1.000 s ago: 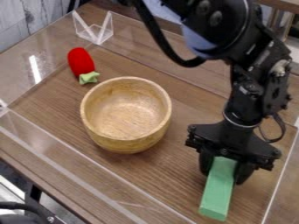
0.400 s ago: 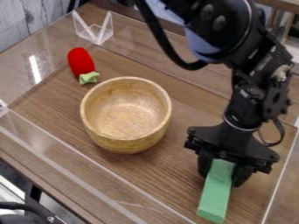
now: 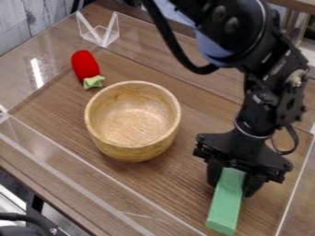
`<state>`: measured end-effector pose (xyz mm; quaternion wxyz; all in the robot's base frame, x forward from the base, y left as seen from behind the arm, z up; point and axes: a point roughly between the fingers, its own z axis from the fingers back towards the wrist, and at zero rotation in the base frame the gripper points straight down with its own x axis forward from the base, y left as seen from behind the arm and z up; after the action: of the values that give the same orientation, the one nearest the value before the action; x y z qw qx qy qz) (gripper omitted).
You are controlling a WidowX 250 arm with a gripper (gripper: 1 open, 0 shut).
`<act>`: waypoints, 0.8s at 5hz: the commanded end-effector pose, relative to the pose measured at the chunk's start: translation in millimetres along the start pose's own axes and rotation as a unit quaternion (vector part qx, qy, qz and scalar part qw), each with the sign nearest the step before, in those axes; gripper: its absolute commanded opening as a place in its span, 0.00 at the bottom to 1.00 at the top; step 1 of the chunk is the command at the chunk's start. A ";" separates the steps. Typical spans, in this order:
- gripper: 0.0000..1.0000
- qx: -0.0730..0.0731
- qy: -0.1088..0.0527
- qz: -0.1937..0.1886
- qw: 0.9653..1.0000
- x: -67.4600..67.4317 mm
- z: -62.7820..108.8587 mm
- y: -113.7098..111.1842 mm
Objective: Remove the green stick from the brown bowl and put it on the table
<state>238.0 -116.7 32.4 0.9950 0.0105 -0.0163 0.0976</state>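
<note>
The green stick's lower end (image 3: 223, 221) is resting on the tabletop, and the stick would lie there if I opened my gripper now, so my gripper needs to let go of the stick.
The green stick (image 3: 226, 208) slants down toward the table's front right, its lower end on the table (image 3: 135, 184) and its upper end between my fingers. My gripper (image 3: 241, 174) points straight down, with its black fingers (image 3: 215, 166) shut on the sides of the stick's upper end. The brown bowl (image 3: 132, 119) stands empty to the left of the gripper, a short gap away.
A red strawberry toy (image 3: 84, 66) with a green stem lies behind the bowl at the left. A clear plastic stand (image 3: 98, 29) sits at the back. Clear plastic walls (image 3: 74, 175) edge the table close to the stick's lower end.
The stick's lower end has shifted very slightly to the left. The gripper has shifted very slightly to the left with it, and the bowl has not moved.
</note>
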 end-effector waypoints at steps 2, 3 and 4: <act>0.00 -0.008 -0.022 -0.003 1.000 9.7 11.9 -6.6; 1.00 -0.014 -0.027 -0.002 1.000 11.0 24.8 -4.1; 1.00 -0.023 -0.035 -0.001 0.999 12.8 41.3 -1.4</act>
<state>240.8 -114.9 57.6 0.9954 0.0066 -0.0253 0.0925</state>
